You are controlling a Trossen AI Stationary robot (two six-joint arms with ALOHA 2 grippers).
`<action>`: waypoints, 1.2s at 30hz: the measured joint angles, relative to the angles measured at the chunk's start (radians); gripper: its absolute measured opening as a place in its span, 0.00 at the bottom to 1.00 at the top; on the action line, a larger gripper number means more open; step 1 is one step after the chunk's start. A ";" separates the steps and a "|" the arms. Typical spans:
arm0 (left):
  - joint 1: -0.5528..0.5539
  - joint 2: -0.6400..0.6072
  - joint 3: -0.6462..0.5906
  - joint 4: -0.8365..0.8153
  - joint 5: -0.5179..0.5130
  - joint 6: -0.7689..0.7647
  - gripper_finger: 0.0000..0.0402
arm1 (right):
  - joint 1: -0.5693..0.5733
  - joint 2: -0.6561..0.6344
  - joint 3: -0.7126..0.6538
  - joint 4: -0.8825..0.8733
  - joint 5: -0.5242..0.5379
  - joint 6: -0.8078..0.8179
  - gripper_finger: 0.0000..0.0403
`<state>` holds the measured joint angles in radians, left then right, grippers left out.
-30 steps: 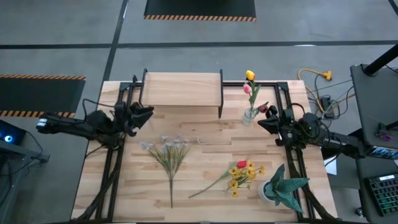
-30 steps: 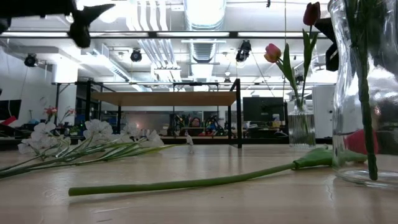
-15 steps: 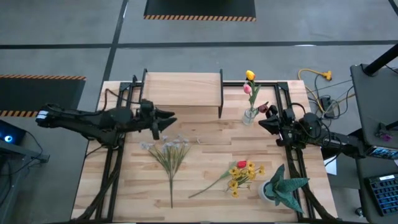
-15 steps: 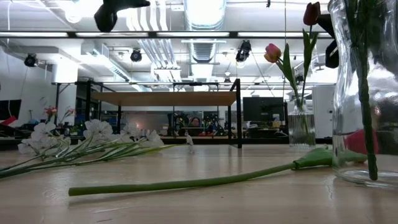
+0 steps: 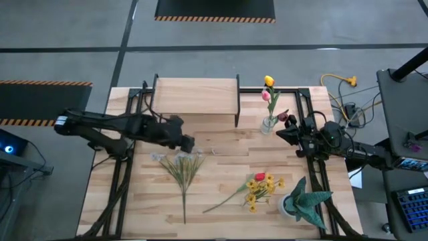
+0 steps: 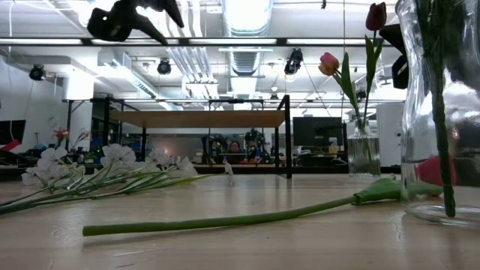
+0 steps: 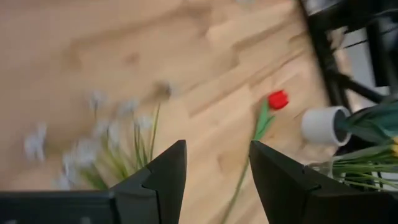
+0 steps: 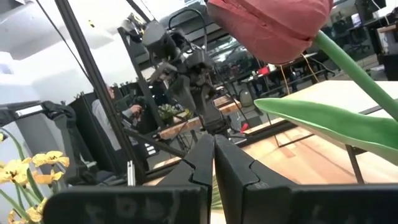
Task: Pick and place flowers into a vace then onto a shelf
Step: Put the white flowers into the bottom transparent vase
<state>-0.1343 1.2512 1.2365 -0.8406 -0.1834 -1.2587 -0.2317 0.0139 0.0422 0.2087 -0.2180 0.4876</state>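
The white blooms need to go into the vase (image 5: 269,124), so I should grab the bunch's green stems with my left gripper next.
My left gripper (image 5: 190,143) hangs open above the table, slanting down over the bunch of tiny white blooms (image 5: 180,163), which lies flat on the boards; nothing is between its fingers (image 7: 217,180). A red tulip (image 5: 259,176) lies beside a yellow sprig (image 5: 257,191). A small glass vase (image 5: 269,124) at the far right holds a pink tulip (image 5: 266,96), a yellow tulip (image 5: 269,82) and a dark maroon tulip (image 6: 375,15). My right gripper (image 5: 279,136) waits shut (image 8: 213,155) just right of that vase. The shelf (image 5: 196,94) stands at the far edge.
A spiky green plant in a white pot (image 5: 299,202) stands at the near right corner. A large glass (image 6: 442,112) holding green stems rises close to the low camera. Black frame rails (image 5: 120,181) run along both table sides. Bare boards (image 5: 221,150) lie between the white bunch and the vase.
My left gripper has swung from beside the shelf's left legs toward the table's middle and a little toward the near edge. It has tipped from level to slanting down over the white blooms. The flowers have not moved.
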 joint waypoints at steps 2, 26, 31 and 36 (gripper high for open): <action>-0.015 0.056 0.029 -0.025 0.038 -0.064 0.40 | 0.000 0.001 0.000 0.001 0.000 0.006 0.02; -0.367 0.489 0.058 -0.145 0.099 -0.730 0.40 | 0.000 0.001 0.000 -0.003 0.000 0.009 0.02; -0.369 0.557 0.057 -0.131 0.105 -0.778 0.40 | 0.000 0.002 0.000 -0.004 0.000 0.007 0.02; -0.369 0.593 0.057 -0.128 0.123 -0.786 0.40 | 0.000 0.001 0.000 -0.011 0.000 0.007 0.02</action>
<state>-0.5037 1.8446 1.2938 -0.9684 -0.0606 -2.0445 -0.2315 0.0152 0.0425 0.1979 -0.2175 0.4947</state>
